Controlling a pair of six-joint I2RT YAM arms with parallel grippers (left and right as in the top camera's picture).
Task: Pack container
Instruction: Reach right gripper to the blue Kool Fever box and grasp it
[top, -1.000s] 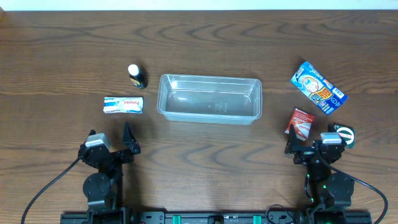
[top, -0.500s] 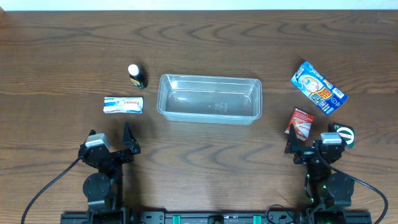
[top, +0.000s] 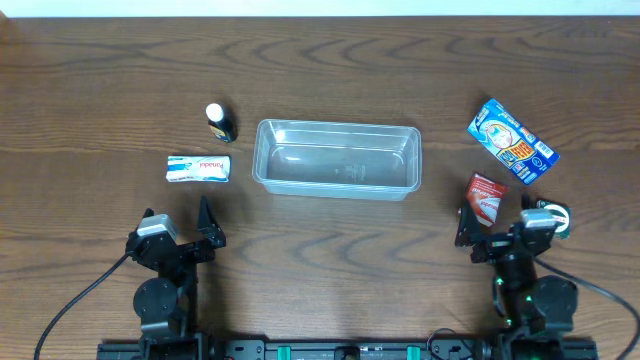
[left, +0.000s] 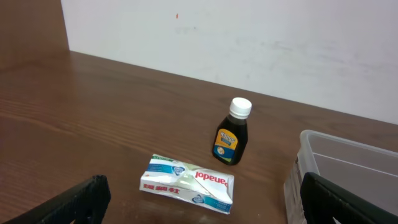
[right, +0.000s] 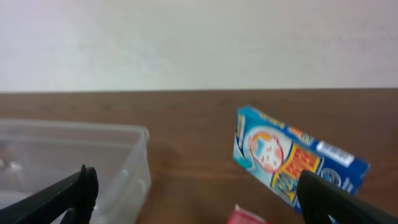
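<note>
Next, my right gripper picks up the blue box (top: 512, 141) across its thin side, pinching its broad sides, to pack it edgewise into the clear plastic container (top: 336, 165).
The clear plastic container (top: 336, 165) stands empty at the table's middle. It also shows in the left wrist view (left: 348, 155) and the right wrist view (right: 74, 155). Left of it are a small dark bottle with a white cap (top: 218, 121) (left: 233, 134) and a white Panadol packet (top: 198, 168) (left: 186, 182). To the right lie a blue box (top: 512, 141) (right: 292, 158) and a red packet (top: 485, 196) (right: 245, 216). My left gripper (top: 177, 216) is open and empty, a little nearer than the white packet. My right gripper (top: 508, 228) is open and empty, just nearer than the red packet.
A small green and white round item (top: 555, 217) lies beside the right gripper, partly hidden by it. A white wall runs along the table's far edge (top: 320, 12). Bare wood shows in front of the container, between the two arms.
My right gripper has shifted slightly toward the red packet. The left arm and all the items have not moved.
</note>
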